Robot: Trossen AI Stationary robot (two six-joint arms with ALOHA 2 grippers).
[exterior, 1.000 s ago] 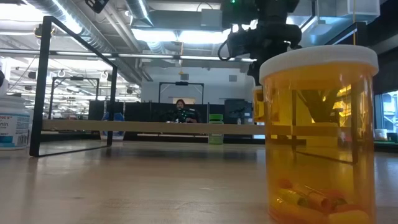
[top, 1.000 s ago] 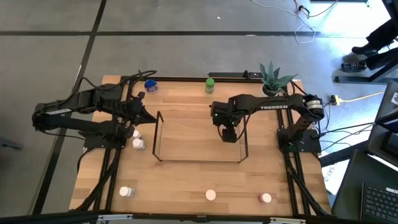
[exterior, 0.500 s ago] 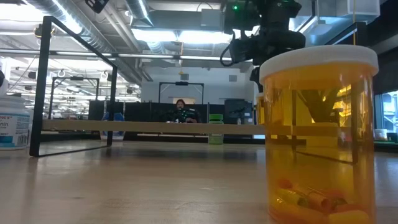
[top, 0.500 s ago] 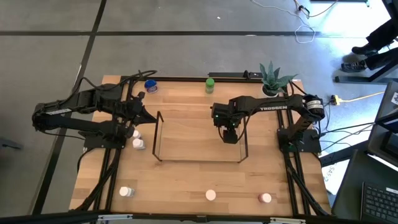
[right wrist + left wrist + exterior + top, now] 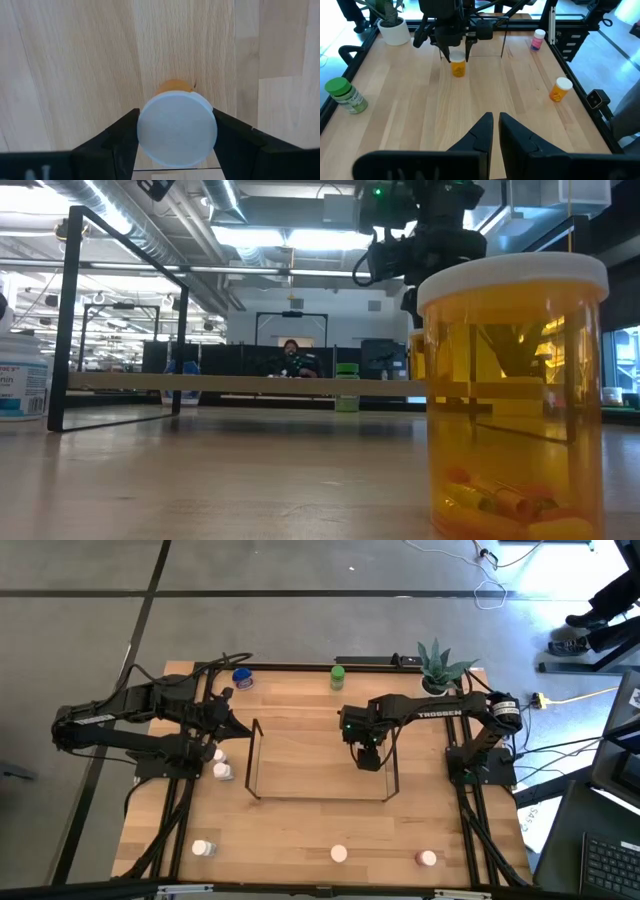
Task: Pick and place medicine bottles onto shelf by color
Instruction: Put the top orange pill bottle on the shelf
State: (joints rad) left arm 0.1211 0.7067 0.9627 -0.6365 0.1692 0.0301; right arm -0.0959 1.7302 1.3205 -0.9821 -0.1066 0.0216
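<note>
My right gripper opens now, since the orange bottle's base is down at the shelf board and the bottle would stand.
An orange medicine bottle with a white cap (image 5: 177, 127) stands upright inside the right end of the wire shelf (image 5: 320, 800). My right gripper (image 5: 369, 756) is over it, pointing down, fingers on the cap. The left wrist view shows the same bottle (image 5: 458, 67) under that gripper. My left gripper (image 5: 496, 118) waits shut above the table's left side, holding nothing. Other bottles stand loose on the table: blue-capped (image 5: 242, 678), green-capped (image 5: 338, 675), two white (image 5: 220, 764). My right gripper pinches the bottle's white cap (image 5: 145, 125) between its two fingers, one on each side of the rim. The fingers come from above, pointing down. The bottle is upright with its base at the wood; whether it rests there or hangs just clear, I cannot tell.
Near the front edge stand a white bottle (image 5: 203, 848), an orange one with a pale cap (image 5: 339, 854) that fills the low view (image 5: 515, 395), and a pink one (image 5: 427, 859) with a white cap. A potted plant (image 5: 440, 665) is at the far right. A person sits far behind the table (image 5: 291, 358).
</note>
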